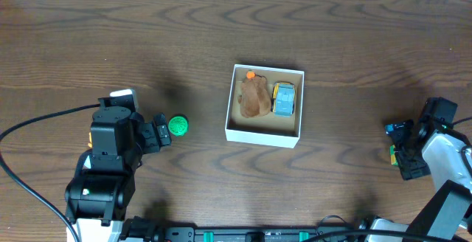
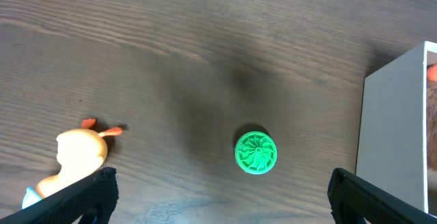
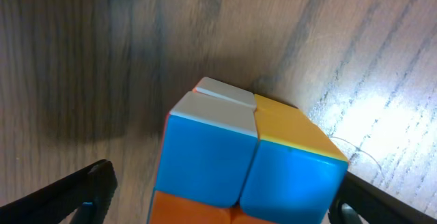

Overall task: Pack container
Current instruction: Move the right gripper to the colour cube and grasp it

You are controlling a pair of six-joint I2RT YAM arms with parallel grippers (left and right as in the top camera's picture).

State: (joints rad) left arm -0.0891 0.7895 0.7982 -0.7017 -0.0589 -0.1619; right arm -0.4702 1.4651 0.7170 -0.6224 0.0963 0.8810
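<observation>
I need to close my right gripper on the colour cube now, since the cube is between the open fingers in the right wrist view.
The container [image 1: 231, 131], a square white box with a tan inside, sits mid-table and holds a brown plush toy [image 1: 255, 97] and a blue-yellow toy car [image 1: 284, 99]. Its white wall shows in the left wrist view [image 2: 392, 128]. A green ridged disc [image 1: 178, 126] lies on the table left of the container, just ahead of my left gripper [image 1: 159, 133]. In the left wrist view the disc [image 2: 256, 152] lies ahead of the open, empty left gripper [image 2: 218, 203]. My right gripper [image 3: 225, 207] is open and straddles a colour cube [image 3: 249, 162]; the left finger stands apart from it.
A yellow toy animal [image 2: 78, 157] with two orange stubs lies on the table by my left gripper's left finger. The right arm [image 1: 431, 150] is at the table's right side. Cables run along the front left edge.
</observation>
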